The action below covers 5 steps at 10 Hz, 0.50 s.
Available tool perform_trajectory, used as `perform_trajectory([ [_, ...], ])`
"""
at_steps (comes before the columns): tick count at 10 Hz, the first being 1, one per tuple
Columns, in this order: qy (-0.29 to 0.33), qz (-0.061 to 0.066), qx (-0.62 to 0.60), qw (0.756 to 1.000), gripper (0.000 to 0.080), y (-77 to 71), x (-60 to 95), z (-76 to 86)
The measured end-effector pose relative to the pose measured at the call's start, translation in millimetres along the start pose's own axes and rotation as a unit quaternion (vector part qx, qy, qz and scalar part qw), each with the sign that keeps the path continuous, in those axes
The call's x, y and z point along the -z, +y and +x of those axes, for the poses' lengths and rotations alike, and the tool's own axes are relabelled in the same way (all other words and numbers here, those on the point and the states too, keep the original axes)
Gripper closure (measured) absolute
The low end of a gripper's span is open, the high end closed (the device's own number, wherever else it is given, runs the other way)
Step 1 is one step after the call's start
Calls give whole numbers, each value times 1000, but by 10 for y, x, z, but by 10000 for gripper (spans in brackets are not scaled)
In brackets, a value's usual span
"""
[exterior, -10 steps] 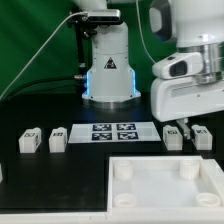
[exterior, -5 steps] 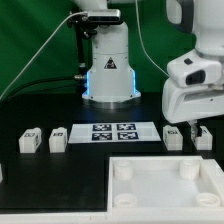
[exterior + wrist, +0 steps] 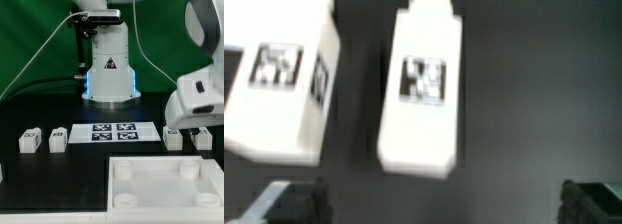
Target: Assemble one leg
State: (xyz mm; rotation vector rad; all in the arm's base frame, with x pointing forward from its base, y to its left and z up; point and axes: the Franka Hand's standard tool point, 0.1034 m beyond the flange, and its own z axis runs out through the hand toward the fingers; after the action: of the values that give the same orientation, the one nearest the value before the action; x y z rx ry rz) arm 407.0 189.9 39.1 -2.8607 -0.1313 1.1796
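Observation:
I should reach the white leg with my gripper and grab its thick end. The leg's narrow end then stays free to go into the panel's socket.
Several small white legs with black-and-white tags lie in a row on the black table. Two are at the exterior view's left and two at its right. My gripper hangs just above the right pair, mostly hidden by the white hand. In the wrist view one leg lies lengthwise ahead of the gripper, between the lines of the two dark fingertips. A second leg lies beside it. The jaws are wide apart and hold nothing.
The marker board lies between the two pairs of legs. The large white panel with round corner sockets sits at the front. The robot base stands behind the marker board.
The white hand has shifted toward the exterior view's right and tilted, dropping a little over the right pair of legs. No part has moved.

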Motion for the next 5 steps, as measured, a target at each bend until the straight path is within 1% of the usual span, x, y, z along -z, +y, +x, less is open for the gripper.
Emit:
perform_trajectory([
  [1,-21,-1,-7,1000,151,-6,-113,12],
  [2,-13,-1,-7,1000,151,-2,-198,32],
  [3,-18,-2,-11,1000,151,3,-292,9],
  [5,-27,-2,-27,999,151,-3,-373,43],
])
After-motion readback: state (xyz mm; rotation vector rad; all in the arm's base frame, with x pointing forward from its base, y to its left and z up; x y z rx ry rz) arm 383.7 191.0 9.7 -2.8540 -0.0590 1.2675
